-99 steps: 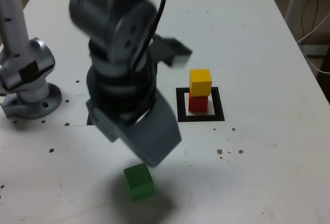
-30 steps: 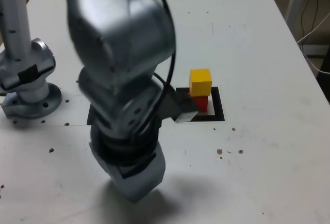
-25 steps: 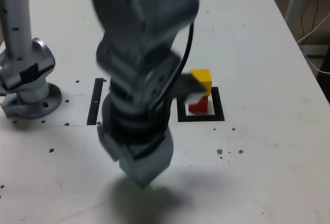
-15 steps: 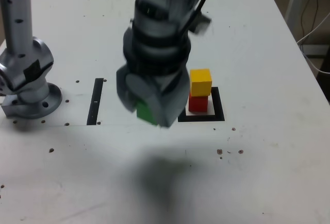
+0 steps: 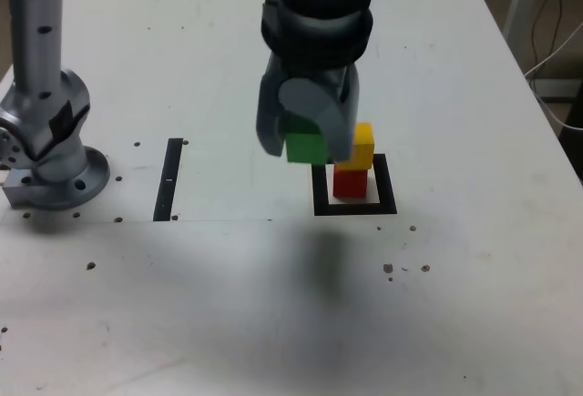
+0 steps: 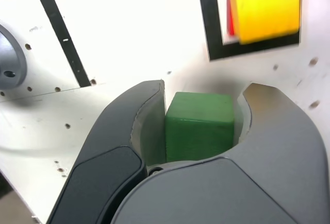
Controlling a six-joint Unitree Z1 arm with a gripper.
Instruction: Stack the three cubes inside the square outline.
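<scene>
The green cube's bottom hangs beside the yellow cube in the wrist view, so the robot should move the green cube about 7 cm across, over the yellow cube, and lower it about 2 cm before its gripper opens.
My gripper (image 5: 310, 137) is shut on the green cube (image 5: 306, 147), which hangs in the air above the table. In the wrist view the green cube (image 6: 199, 125) sits clamped between the two grey jaws of the gripper (image 6: 201, 116). The yellow cube (image 5: 363, 144) rests on the red cube (image 5: 351, 181) inside the square outline (image 5: 354, 205). In the exterior view the held cube is just to the left of that stack, about level with the yellow cube. The wrist view shows the yellow cube (image 6: 265, 7) with a sliver of the red cube (image 6: 231, 17) inside the square outline (image 6: 209, 23).
A thin black strip (image 5: 168, 178) lies on the table at the exterior view's left. The arm's grey base (image 5: 46, 132) stands at the far left. Small screw holes dot the white table (image 5: 437, 305). Cables hang past the table's right edge.
My gripper came down on the green cube at the front of the table, lifted it, and carried it back and to the exterior view's right, up beside the red and yellow stack.
</scene>
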